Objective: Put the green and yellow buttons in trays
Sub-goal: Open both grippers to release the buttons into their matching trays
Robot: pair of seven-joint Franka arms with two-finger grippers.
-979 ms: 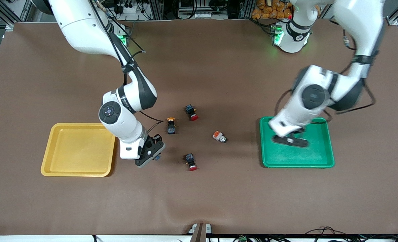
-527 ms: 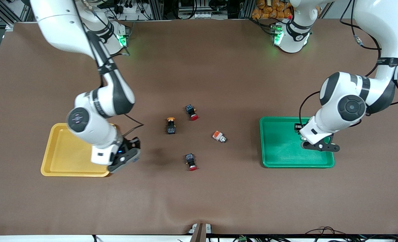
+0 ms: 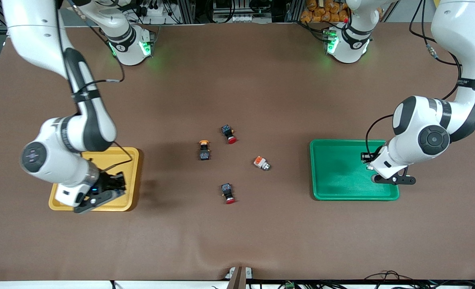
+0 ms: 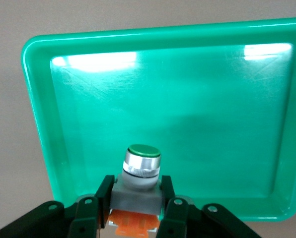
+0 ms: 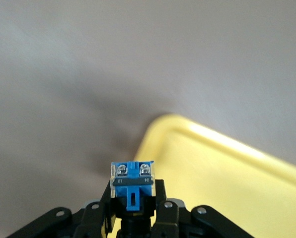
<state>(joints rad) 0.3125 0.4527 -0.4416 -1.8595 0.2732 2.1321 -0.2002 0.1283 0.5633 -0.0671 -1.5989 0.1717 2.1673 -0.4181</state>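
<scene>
My right gripper should move the black-bodied button about 5 cm toward the middle of the yellow tray and about 1 cm down before it lets go, because the blue terminal end (image 5: 132,177) hangs across the yellow tray's rim (image 5: 149,145).
My left gripper (image 3: 394,179) hangs over the green tray (image 3: 337,172), shut on a green button (image 4: 140,171) with a grey body, an orange block and a green tip; the left wrist view shows that tray (image 4: 187,99) beneath my left gripper (image 4: 136,187). My right gripper (image 3: 100,192) is over a corner of the yellow tray (image 3: 135,180), shut on a black-bodied button (image 5: 132,176) whose blue terminal end points outward and whose cap is hidden. A yellow button (image 3: 204,149) and another green button (image 3: 261,163) lie mid-table.
Two red-capped black switches lie on the brown mat, one (image 3: 229,134) farther from the front camera than the yellow button, one (image 3: 227,192) nearer. Bare mat lies between the loose buttons and each tray.
The right arm swung from mid-table to over the yellow tray, carrying its button. The left gripper moved across the green tray toward the left arm's end with its button.
</scene>
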